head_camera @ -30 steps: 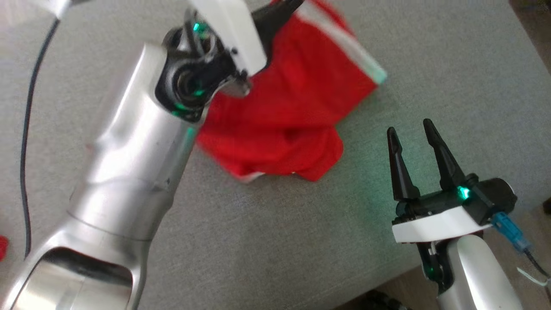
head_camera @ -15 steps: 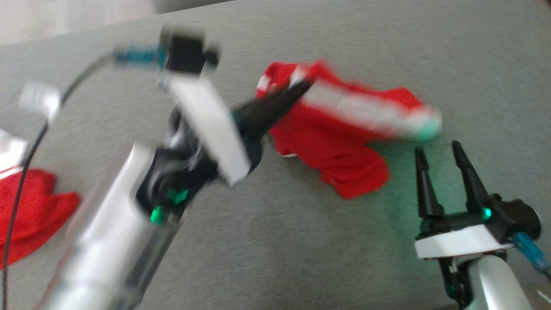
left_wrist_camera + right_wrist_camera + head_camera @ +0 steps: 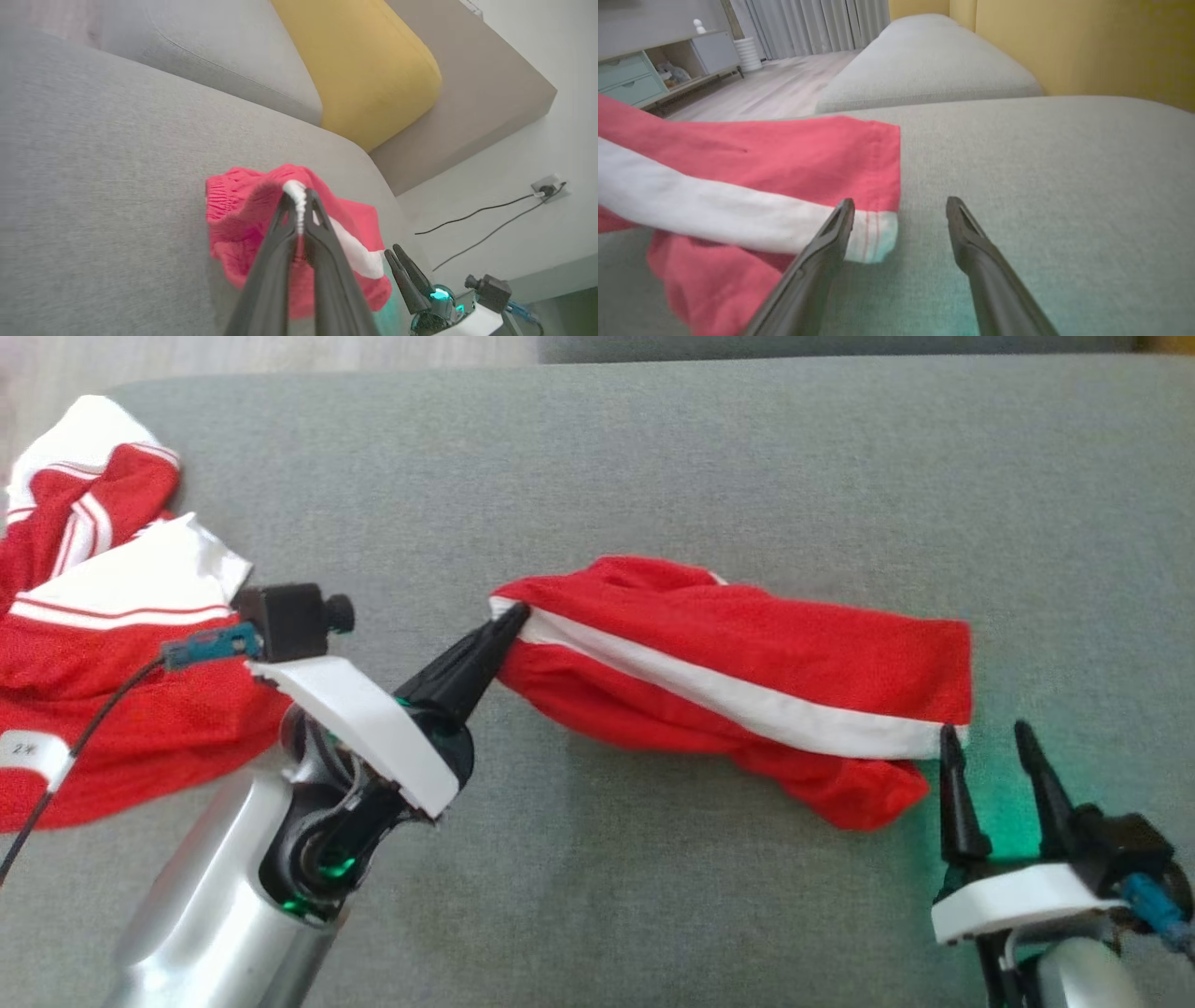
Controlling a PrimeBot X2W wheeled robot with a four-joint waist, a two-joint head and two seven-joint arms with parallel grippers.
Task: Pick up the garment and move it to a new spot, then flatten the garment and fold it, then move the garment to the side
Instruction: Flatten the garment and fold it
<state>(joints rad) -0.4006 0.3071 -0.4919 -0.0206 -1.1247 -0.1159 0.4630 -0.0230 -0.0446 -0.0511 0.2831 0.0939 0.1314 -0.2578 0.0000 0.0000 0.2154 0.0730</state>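
My right gripper is going to grab the garment next by its white hem corner (image 3: 949, 737). That corner stands free while the red cloth (image 3: 863, 784) lies stretched out along the cushion.
A red garment with a white stripe (image 3: 728, 686) lies stretched across the grey cushion (image 3: 653, 476). My left gripper (image 3: 512, 618) is shut on its left end; in the left wrist view the fingers (image 3: 299, 210) pinch the white trim, with the red cloth (image 3: 243, 219) bunched around them. My right gripper (image 3: 988, 735) stands open at the garment's lower right corner. In the right wrist view its left fingertip (image 3: 843, 212) overlaps the white striped corner (image 3: 873, 233), which pokes out into the gap between the gripper's tips.
More red and white garments (image 3: 103, 644) are heaped at the cushion's left edge. A yellow back cushion (image 3: 364, 65) and a tan sofa side (image 3: 476, 93) lie beyond. A wall socket with cables (image 3: 546, 189) sits on the floor side.
The head camera has swung, so the whole picture shifted. The garment, crumpled before, is now drawn out long by my left gripper. Its corner now sits at my right gripper's tips.
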